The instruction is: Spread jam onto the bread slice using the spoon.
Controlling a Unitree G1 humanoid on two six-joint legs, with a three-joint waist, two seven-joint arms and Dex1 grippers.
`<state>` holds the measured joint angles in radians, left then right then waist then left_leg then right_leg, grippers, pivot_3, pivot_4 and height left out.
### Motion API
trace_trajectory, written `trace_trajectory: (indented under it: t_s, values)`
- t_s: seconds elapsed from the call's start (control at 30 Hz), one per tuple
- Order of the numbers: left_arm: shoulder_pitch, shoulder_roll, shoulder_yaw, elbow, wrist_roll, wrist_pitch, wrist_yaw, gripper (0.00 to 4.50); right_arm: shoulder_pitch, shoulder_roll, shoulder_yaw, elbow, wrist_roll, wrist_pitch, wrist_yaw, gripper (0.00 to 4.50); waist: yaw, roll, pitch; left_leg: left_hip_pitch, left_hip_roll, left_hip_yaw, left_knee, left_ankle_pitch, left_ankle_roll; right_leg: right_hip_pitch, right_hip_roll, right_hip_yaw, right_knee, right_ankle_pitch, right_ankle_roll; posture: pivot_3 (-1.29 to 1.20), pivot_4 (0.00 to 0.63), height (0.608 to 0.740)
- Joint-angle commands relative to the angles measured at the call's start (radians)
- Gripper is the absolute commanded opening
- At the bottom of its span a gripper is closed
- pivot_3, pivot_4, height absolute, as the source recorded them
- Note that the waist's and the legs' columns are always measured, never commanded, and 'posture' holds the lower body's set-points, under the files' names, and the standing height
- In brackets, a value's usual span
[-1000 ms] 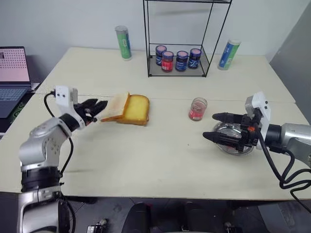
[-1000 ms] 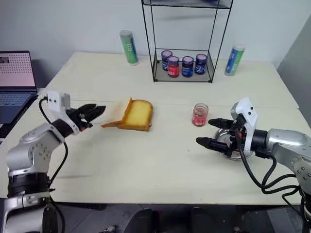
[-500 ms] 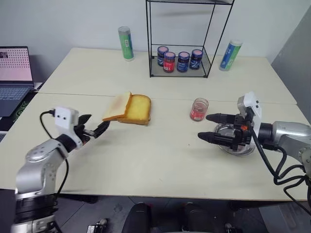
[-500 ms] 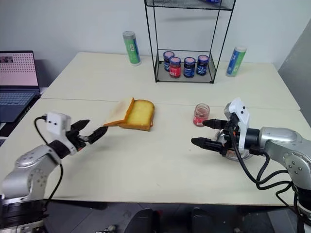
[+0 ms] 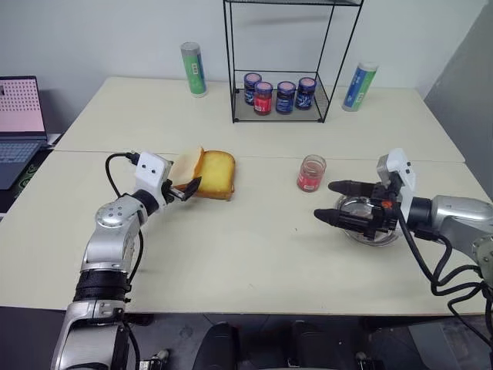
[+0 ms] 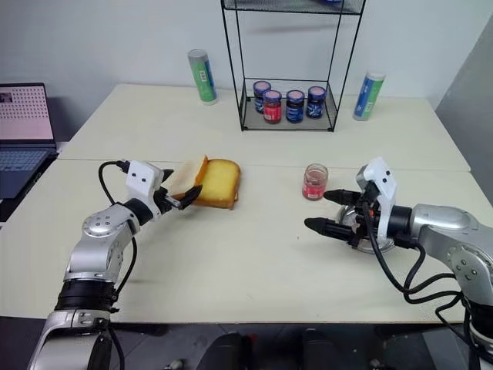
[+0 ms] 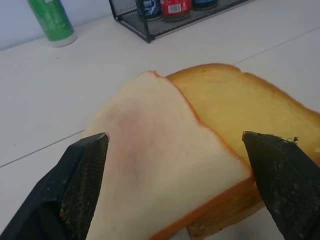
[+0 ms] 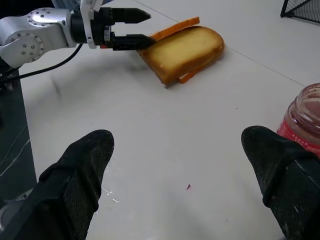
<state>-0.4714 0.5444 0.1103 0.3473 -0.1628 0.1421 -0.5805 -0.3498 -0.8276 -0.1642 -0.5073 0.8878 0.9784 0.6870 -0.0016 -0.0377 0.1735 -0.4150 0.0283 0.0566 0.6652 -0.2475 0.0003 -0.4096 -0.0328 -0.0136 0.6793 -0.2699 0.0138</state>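
Next, my left gripper grabs the thin bread slice [image 7: 150, 145] by its crust edge [image 7: 210, 205] for spreading jam.
The bread slice [image 5: 187, 163], thin and pale with a tan crust, leans tilted against a thicker golden bread piece [image 5: 217, 173]. My left gripper [image 5: 185, 187] is open at the slice's near edge. In the left wrist view the bread slice [image 7: 155, 145] lies between its fingers [image 7: 82, 175], reaching right up to both. The jam jar [image 5: 311, 173], clear glass showing red, stands open right of centre. My right gripper [image 5: 325, 201] is open and empty, hovering in front of a round steel dish [image 5: 376, 231]. The spoon is hidden.
A black wire rack [image 5: 277, 99] holding several dark jars stands at the back. A green can [image 5: 194, 69] is to its left and a green-blue can [image 5: 356, 85] to its right. A laptop [image 5: 19, 123] sits off the table's left edge.
My left gripper has opened wider and pushed forward to the bread slice's near edge, rolling as it went. The right gripper has stayed put. The camera view shifted.
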Motion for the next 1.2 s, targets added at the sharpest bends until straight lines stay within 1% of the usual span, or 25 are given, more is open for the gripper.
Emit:
trace_trajectory:
  t_s: [0.03, 0.07, 0.2, 0.23, 0.4, 0.47, 0.5, 0.57, 0.67, 0.77, 0.8, 1.0, 1.1, 1.2]
  values:
    - [-0.023, 0.020, -0.006, 0.033, 0.012, -0.018, -0.030, 4.47, 0.010, -0.012, -0.049, -0.036, 0.015, -0.011, -0.007, 4.50, 0.000, 0.000, 0.000, 0.000, 0.000, 0.000, 0.000, 0.000, 0.000, 0.000, 0.000, 0.000, 0.000, 0.000, 0.000, 0.00, 0.150, 0.740]
    - [-0.023, 0.021, -0.004, 0.039, 0.014, -0.016, -0.030, 4.47, 0.011, -0.012, -0.051, -0.037, 0.014, -0.012, -0.008, 4.50, 0.000, 0.000, 0.000, 0.000, 0.000, 0.000, 0.000, 0.000, 0.000, 0.000, 0.000, 0.000, 0.000, 0.000, 0.000, 0.00, 0.150, 0.740]
    - [-0.021, 0.023, 0.016, 0.060, 0.019, -0.021, -0.007, 3.73, 0.015, -0.011, -0.052, -0.035, 0.011, -0.018, -0.008, 4.50, 0.000, 0.000, 0.000, 0.000, 0.000, 0.000, 0.000, 0.000, 0.000, 0.000, 0.000, 0.000, 0.000, 0.000, 0.000, 0.00, 0.150, 0.740]
    - [-0.020, 0.023, 0.021, 0.063, 0.017, -0.023, -0.003, 3.45, 0.016, -0.012, -0.050, -0.034, 0.009, -0.021, -0.006, 4.50, -0.001, 0.000, 0.000, 0.000, 0.000, 0.000, 0.000, 0.000, 0.000, 0.000, 0.000, 0.000, 0.000, 0.000, 0.000, 0.00, 0.150, 0.740]
    - [-0.017, 0.022, 0.032, 0.066, 0.010, -0.024, 0.007, 2.42, 0.000, -0.015, -0.041, -0.014, -0.004, -0.031, 0.007, 4.50, -0.001, 0.000, 0.000, 0.000, 0.000, 0.000, 0.000, 0.000, 0.000, 0.000, 0.000, 0.000, 0.000, 0.000, 0.000, 0.00, 0.150, 0.740]
    - [-0.017, 0.022, 0.035, 0.068, 0.010, -0.025, 0.010, 1.89, -0.007, -0.016, -0.037, -0.005, -0.008, -0.035, 0.010, 4.50, 0.000, 0.000, 0.000, 0.000, 0.000, 0.000, 0.000, 0.000, 0.000, 0.000, 0.000, 0.000, 0.000, 0.000, 0.000, 0.00, 0.150, 0.740]
    - [-0.019, 0.022, 0.039, 0.071, 0.008, -0.025, 0.014, 1.75, -0.011, -0.016, -0.034, 0.000, -0.010, -0.037, 0.012, 4.50, 0.000, 0.000, 0.000, 0.000, 0.000, 0.000, 0.000, 0.000, 0.000, 0.000, 0.000, 0.000, 0.000, 0.000, 0.000, 0.00, 0.150, 0.740]
    - [-0.023, 0.022, 0.045, 0.077, 0.006, -0.026, 0.018, 1.32, -0.015, -0.016, -0.032, 0.006, -0.014, -0.039, 0.017, 4.50, 0.000, 0.000, 0.000, 0.000, 0.000, 0.000, 0.000, 0.000, 0.000, 0.000, 0.000, 0.000, 0.000, 0.000, 0.000, 0.00, 0.150, 0.740]
    - [-0.027, 0.024, 0.061, 0.082, -0.004, -0.024, 0.027, 0.79, -0.016, -0.016, -0.033, 0.009, -0.018, -0.040, 0.020, 4.50, 0.000, 0.000, 0.000, 0.000, 0.000, 0.000, 0.000, 0.000, 0.000, 0.000, 0.000, 0.000, 0.000, 0.000, 0.000, 0.00, 0.150, 0.740]
    - [-0.038, 0.029, 0.082, 0.091, -0.016, -0.014, 0.036, 0.11, -0.013, -0.015, -0.034, 0.007, -0.020, -0.040, 0.020, 4.50, 0.000, 0.000, 0.000, 0.000, 0.000, 0.000, 0.000, 0.000, 0.000, 0.000, 0.000, 0.000, 0.000, 0.000, 0.000, 0.00, 0.150, 0.740]
    - [-0.043, 0.033, 0.083, 0.094, -0.015, -0.012, 0.031, 0.02, -0.013, -0.015, -0.035, 0.006, -0.019, -0.039, 0.020, 4.50, 0.000, 0.000, 0.000, 0.000, 0.000, 0.000, 0.000, 0.000, 0.000, 0.000, 0.000, 0.000, 0.000, 0.000, 0.000, 0.00, 0.150, 0.740]
    - [-0.105, 0.051, 0.103, 0.102, -0.025, -0.005, 0.030, 0.02, -0.013, -0.017, -0.042, -0.004, -0.014, -0.035, 0.016, 4.50, 0.000, 0.000, 0.000, 0.000, 0.000, 0.000, 0.000, 0.000, 0.000, 0.000, 0.000, 0.000, 0.000, 0.000, 0.000, 0.00, 0.150, 0.740]
    - [-0.173, 0.054, 0.111, 0.021, -0.075, 0.039, -0.015, 0.02, -0.018, -0.023, -0.057, -0.015, 0.004, -0.023, 0.010, 4.50, 0.000, 0.000, 0.000, -0.001, 0.000, 0.000, 0.000, 0.000, 0.000, 0.000, 0.000, -0.001, 0.000, 0.000, 0.000, 0.00, 0.150, 0.740]
    - [-0.246, 0.054, 0.087, -0.075, -0.118, 0.116, -0.059, 0.02, -0.023, -0.038, -0.078, -0.026, 0.031, -0.008, 0.013, 4.50, 0.003, -0.001, 0.001, -0.001, 0.000, -0.001, 0.001, 0.000, 0.000, 0.000, 0.000, -0.001, 0.000, 0.000, 0.000, 0.00, 0.150, 0.740]
